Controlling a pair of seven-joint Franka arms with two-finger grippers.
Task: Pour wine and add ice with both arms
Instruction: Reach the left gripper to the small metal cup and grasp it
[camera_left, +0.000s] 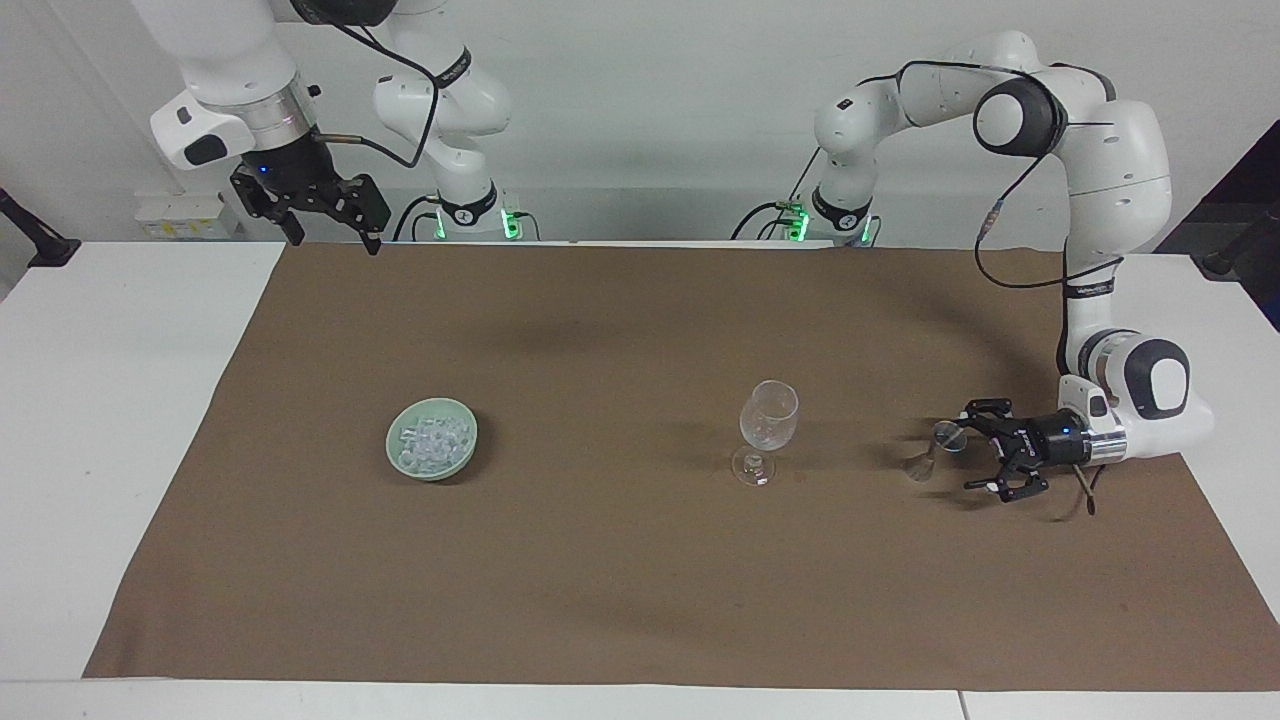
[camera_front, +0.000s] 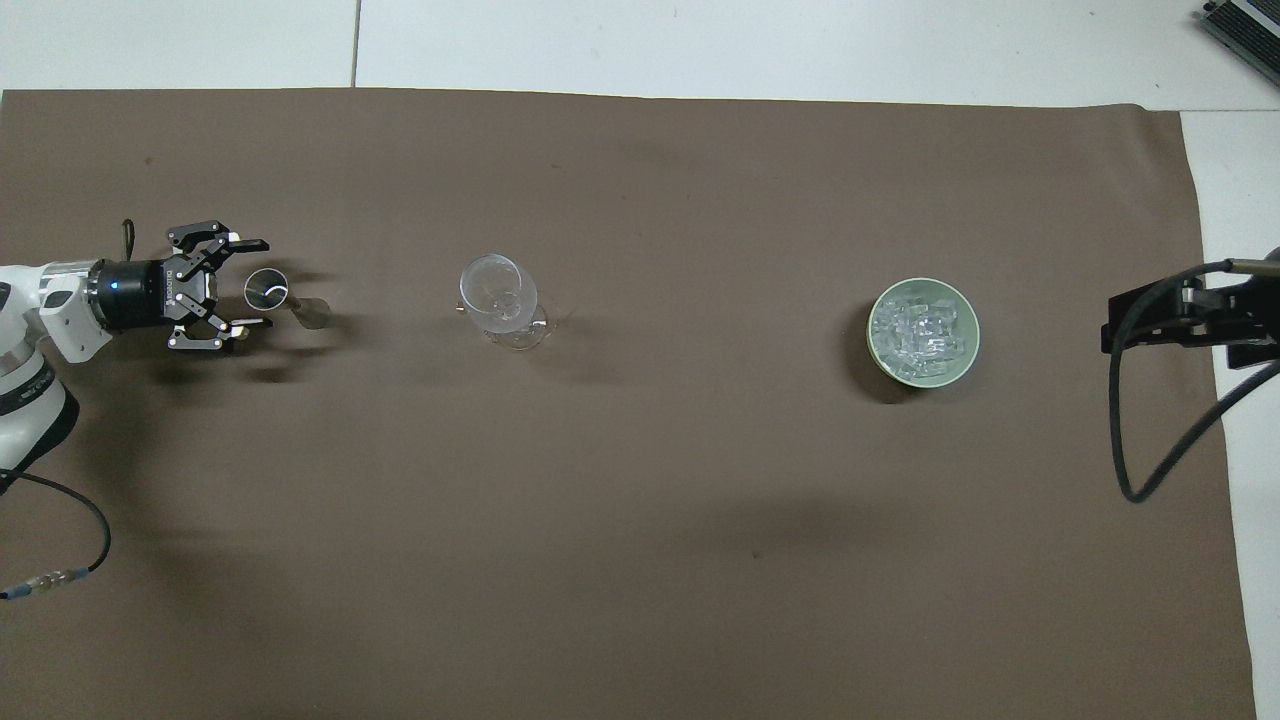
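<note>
Next, my left gripper takes hold of the cup by its narrow middle, since its sides slope where the cup flares out toward its rim (camera_front: 265, 288).
A clear empty wine glass (camera_left: 768, 425) (camera_front: 500, 300) stands upright mid-mat. Toward the right arm's end sits a pale green bowl (camera_left: 394, 452) (camera_front: 875, 352) heaped with ice (camera_left: 433, 440) (camera_front: 923, 330). Toward the left arm's end stands a small metal measuring cup (camera_left: 940, 442) (camera_front: 267, 291). My left gripper (camera_left: 968, 448) (camera_front: 262, 283) lies low and level, open, its fingertips either side of the cup's rim without touching. My right gripper (camera_left: 335, 238) (camera_front: 1180, 320) waits open, high over the mat's edge at the right arm's end. No wine shows.
A brown mat (camera_left: 620, 600) (camera_front: 640, 560) covers most of the white table (camera_left: 120, 400). A black cable (camera_front: 1125, 420) hangs from the right arm. A dark device (camera_front: 1245, 25) sits at the table's corner farthest from the robots.
</note>
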